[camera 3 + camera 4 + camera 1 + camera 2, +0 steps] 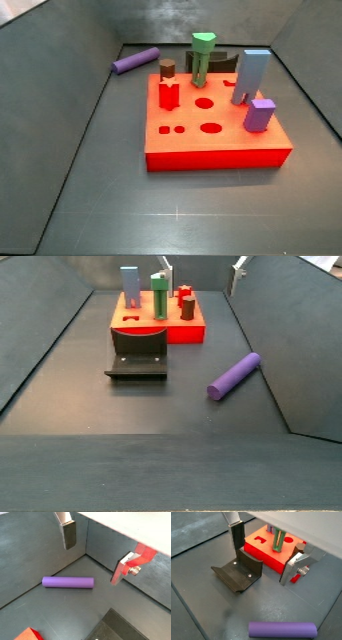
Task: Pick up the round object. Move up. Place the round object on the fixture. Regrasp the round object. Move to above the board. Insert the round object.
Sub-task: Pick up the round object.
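The purple cylinder (68, 582) needs to go on the fixture so I can grab it again there. My gripper will next grab it by one end (86, 582).
The round object is a purple cylinder (68, 582) lying on its side on the dark floor; it also shows in the other wrist view (282, 630) and in both side views (135, 60) (234, 375). My gripper (95, 554) (264, 554) is open and empty, hanging well above the floor, apart from the cylinder. In a side view only its fingertips (239, 263) show at the upper edge. The fixture (238, 574) (138, 361) stands in front of the red board (270, 556) (214, 145) (150, 328).
The board holds several upright pegs: a green one (202, 58), a grey-blue block (251, 78), a purple block (259, 114), a brown and a red piece (167, 83). Round holes (205, 102) show in its top. Grey walls (80, 60) enclose the floor.
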